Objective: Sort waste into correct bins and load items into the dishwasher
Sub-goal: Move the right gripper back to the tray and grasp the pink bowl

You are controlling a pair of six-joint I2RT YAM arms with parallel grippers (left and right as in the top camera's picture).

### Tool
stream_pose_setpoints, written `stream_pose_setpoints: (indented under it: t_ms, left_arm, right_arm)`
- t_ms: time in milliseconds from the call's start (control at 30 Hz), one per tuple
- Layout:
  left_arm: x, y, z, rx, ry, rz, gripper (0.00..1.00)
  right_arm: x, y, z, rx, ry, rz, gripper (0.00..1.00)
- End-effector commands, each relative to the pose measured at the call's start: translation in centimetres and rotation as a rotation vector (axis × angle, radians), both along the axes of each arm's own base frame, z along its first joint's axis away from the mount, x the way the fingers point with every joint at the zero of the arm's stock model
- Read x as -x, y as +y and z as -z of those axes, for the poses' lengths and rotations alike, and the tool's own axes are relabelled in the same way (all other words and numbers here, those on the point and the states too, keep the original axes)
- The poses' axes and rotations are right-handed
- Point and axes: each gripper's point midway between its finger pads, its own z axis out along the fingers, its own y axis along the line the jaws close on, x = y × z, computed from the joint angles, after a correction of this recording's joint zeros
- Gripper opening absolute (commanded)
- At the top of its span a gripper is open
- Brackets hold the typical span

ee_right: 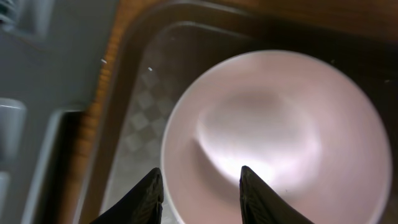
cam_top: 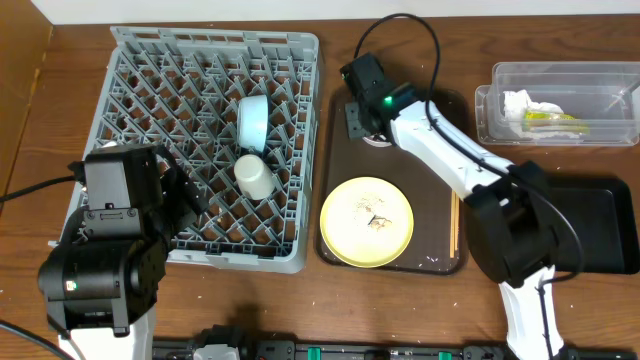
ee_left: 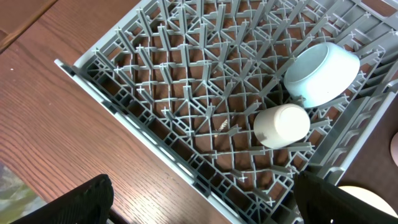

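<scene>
In the right wrist view my fingers stop above the rim of the pink bowl (ee_right: 277, 143), so it is too early to close; my right gripper should move about 7 cm back toward my base and about 5 cm to the left first.
The grey dish rack (cam_top: 140, 70) holds the light blue bowl (cam_top: 252, 120) and the cream cup (cam_top: 255, 177); both also show in the left wrist view, bowl (ee_left: 322, 73) and cup (ee_left: 281, 125). My left gripper (ee_left: 199, 199) is open and empty over the rack's front left edge. My right gripper (ee_right: 200, 177) is open, its fingertips above the rim of the small pink bowl (ee_right: 277, 143) on the brown serving tray (cam_top: 440, 262). The yellow plate (cam_top: 367, 221) with rice crumbs lies on that tray. Chopsticks (cam_top: 455, 222) lie beside it. The clear tub (cam_top: 600, 75) holds the napkin (cam_top: 520, 102) and wrapper (cam_top: 548, 119).
The shallow black tray (cam_top: 605, 225) lies at the right, partly under my right arm. The table's left side is bare wood beside the rack (ee_left: 68, 124).
</scene>
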Motion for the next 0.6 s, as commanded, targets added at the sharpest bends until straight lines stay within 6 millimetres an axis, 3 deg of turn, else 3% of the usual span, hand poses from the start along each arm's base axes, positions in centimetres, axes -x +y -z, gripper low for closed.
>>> stream_pose_setpoints:
  t_ms: [0,167,333,433,567]
  left_arm:
    - [0.1,0.1,0.0,-0.001,0.000,-0.008,0.94]
    - [0.1,0.1,0.0,-0.001,0.000,-0.008,0.94]
    - [0.1,0.2,0.0,-0.001,0.000,-0.009,0.94]
    - [0.1,0.1,0.0,-0.001,0.000,-0.008,0.94]
    - [0.1,0.1,0.0,-0.001,0.000,-0.008,0.94]
  right_arm:
    - [0.5,-0.1,2.9,0.072,0.027,-0.036,0.36]
    - [1.5,0.7,5.0,0.052,0.090,-0.066,0.33]
    - [2.0,1.7,4.7,0.058,0.078,-0.087,0.31]
    - [2.0,1.9,3.6,0.052,0.067,-0.087,0.35]
    - [1.7,1.3,0.1,0.031,0.022,-0.042,0.37]
